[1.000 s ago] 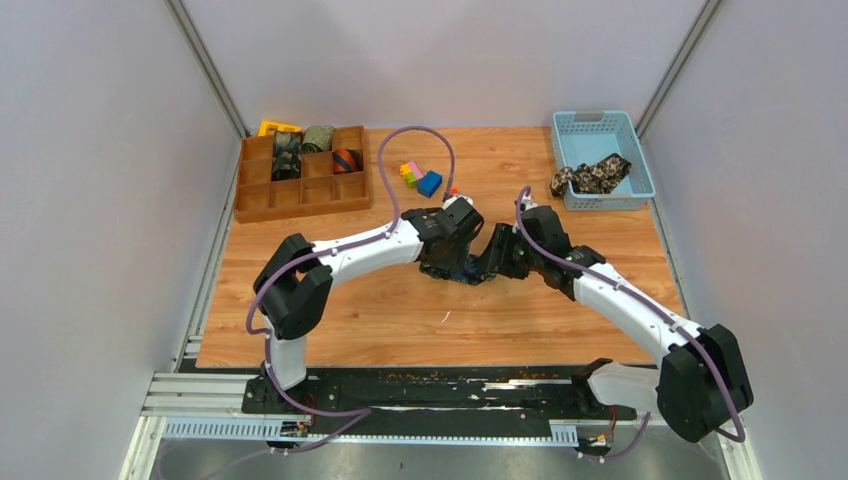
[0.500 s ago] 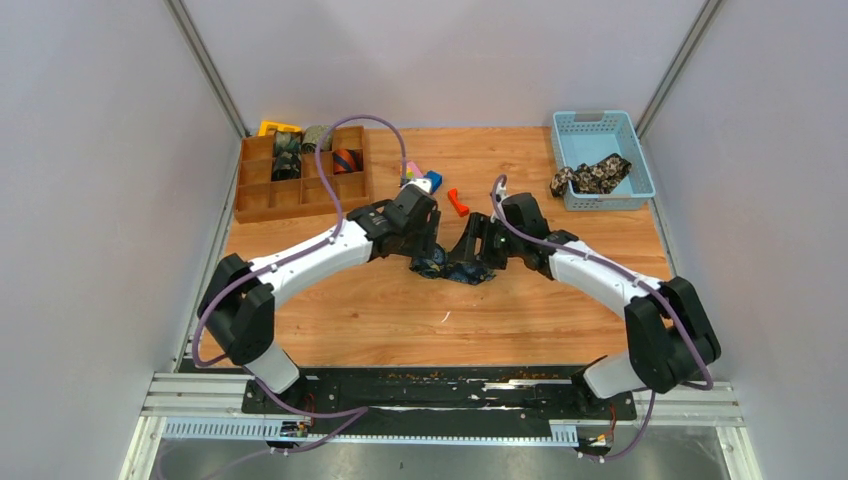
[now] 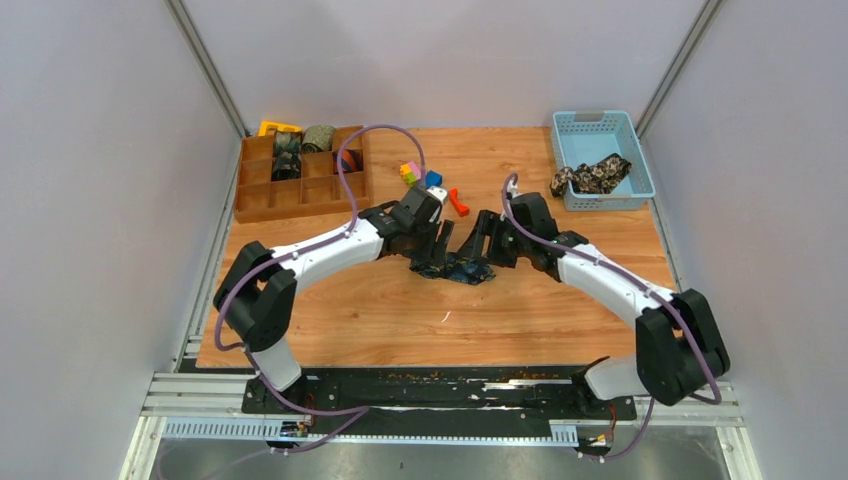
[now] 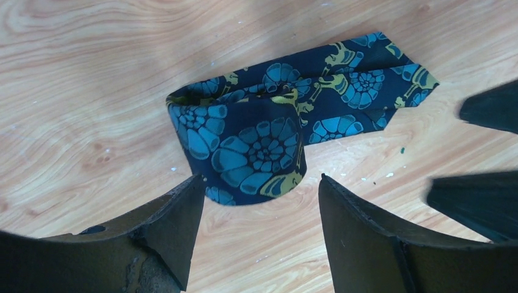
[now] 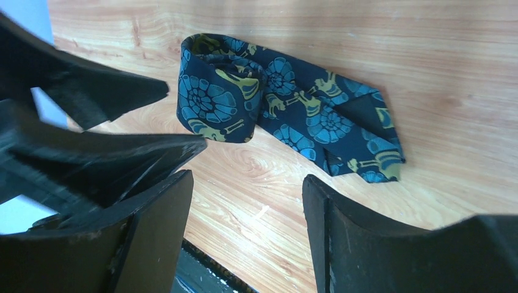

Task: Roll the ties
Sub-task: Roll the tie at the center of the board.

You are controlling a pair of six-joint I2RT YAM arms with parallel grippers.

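Note:
The left gripper reaches the navy tie next and grabs its coil across the sides, so the pointed tail stays free to roll up.
A navy tie with gold-teal flowers and animals (image 3: 455,268) lies mid-table, partly rolled into a coil with its pointed tail still flat (image 4: 256,140) (image 5: 275,104). My left gripper (image 3: 432,243) (image 4: 259,201) is open and empty, just left of and above the coil. My right gripper (image 3: 480,243) (image 5: 247,201) is open and empty, just right of it. Neither touches the tie. A black-tan floral tie (image 3: 592,176) hangs over the blue basket's rim. Rolled ties (image 3: 318,138) sit in the wooden tray.
A wooden divided tray (image 3: 300,190) stands at the back left, a blue basket (image 3: 620,130) at the back right. Small coloured plastic blocks (image 3: 420,175) and a red piece (image 3: 458,202) lie behind the grippers. The table's front edge shows in the right wrist view (image 5: 207,262).
Both arms have shifted slightly to the left. The coil now lies free between the open grippers. The left arm swung leftwards.

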